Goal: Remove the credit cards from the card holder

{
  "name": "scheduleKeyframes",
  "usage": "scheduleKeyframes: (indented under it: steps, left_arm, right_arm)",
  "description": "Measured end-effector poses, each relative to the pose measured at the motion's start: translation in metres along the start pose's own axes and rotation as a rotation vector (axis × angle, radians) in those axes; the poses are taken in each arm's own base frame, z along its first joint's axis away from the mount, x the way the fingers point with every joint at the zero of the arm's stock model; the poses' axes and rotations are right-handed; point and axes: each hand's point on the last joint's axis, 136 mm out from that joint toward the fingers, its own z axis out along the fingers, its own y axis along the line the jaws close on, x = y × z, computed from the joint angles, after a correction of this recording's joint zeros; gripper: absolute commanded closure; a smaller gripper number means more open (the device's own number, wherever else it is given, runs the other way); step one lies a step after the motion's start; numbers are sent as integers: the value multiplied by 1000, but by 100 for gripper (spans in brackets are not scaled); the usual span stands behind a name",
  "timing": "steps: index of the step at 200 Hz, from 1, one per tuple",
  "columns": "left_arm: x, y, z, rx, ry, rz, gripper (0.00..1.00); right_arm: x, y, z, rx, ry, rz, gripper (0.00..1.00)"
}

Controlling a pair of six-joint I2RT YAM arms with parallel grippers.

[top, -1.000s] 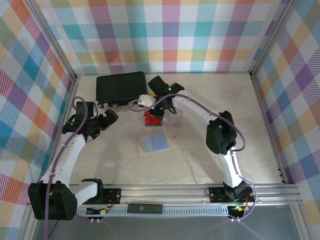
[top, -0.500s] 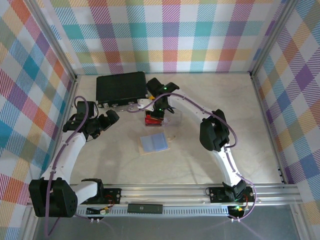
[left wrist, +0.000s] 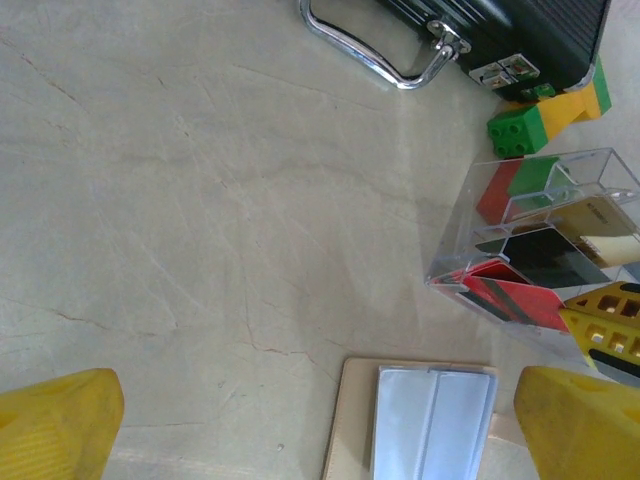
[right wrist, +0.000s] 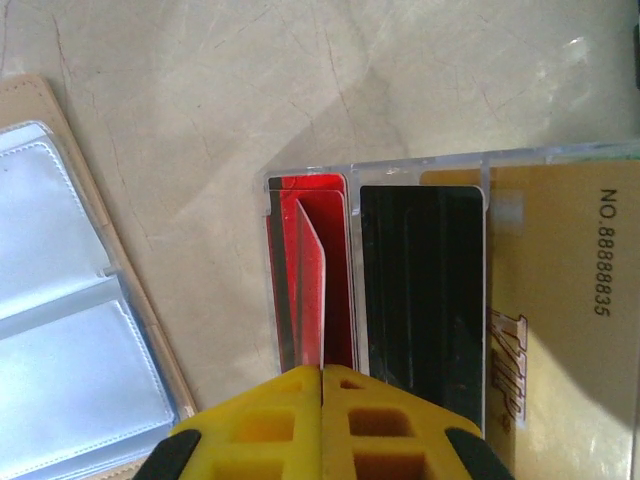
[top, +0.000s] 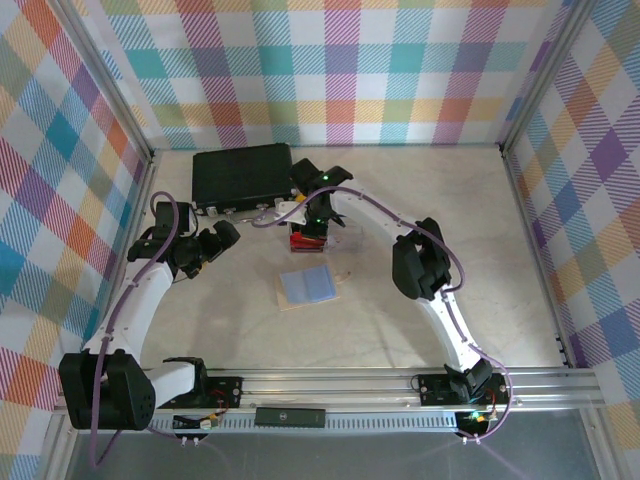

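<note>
I should open my right gripper, because the red card (right wrist: 312,290) stands edge-on in the rack's clear slot and the card would land there.
The card holder (top: 308,286) (left wrist: 432,420) (right wrist: 60,330), a pale blue-grey soft sleeve on a tan backing, lies flat mid-table. Behind it a clear tiered rack (top: 346,236) (left wrist: 590,165) holds credit cards: red (left wrist: 510,300), black (left wrist: 545,255) (right wrist: 425,290) and gold (left wrist: 600,215) (right wrist: 560,300). My right gripper (top: 306,230) (right wrist: 322,368) hangs over the rack's red slot, shut on a red card (right wrist: 312,290) that stands edge-on from its jaws. To the left of the sleeve my left gripper (top: 216,240) (left wrist: 315,440) stands open over bare table, nothing between its fingers.
A black case (top: 243,175) (left wrist: 500,30) with a metal handle lies at the back, left of the rack. Green (left wrist: 518,130) and yellow (left wrist: 565,105) blocks sit between the case and the rack. Checked walls close in the table's left, back and right sides.
The right arm has swung slightly left over the rack, its gripper still shut. The left arm has barely moved.
</note>
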Motion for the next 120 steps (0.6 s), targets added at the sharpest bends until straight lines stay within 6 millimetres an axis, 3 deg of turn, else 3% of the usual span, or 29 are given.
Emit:
scheduleKeyframes:
  steps: [35, 86, 120]
  left_arm:
    - [0, 0, 0, -1, 1, 2, 0]
    - [0, 0, 0, -1, 1, 3, 0]
    - [0, 0, 0, -1, 1, 3, 0]
  right_arm:
    - [1, 0, 3, -5, 5, -6, 100]
    - [0, -2, 4, 2, 5, -3, 78]
    - [-3, -3, 2, 7, -7, 16, 75]
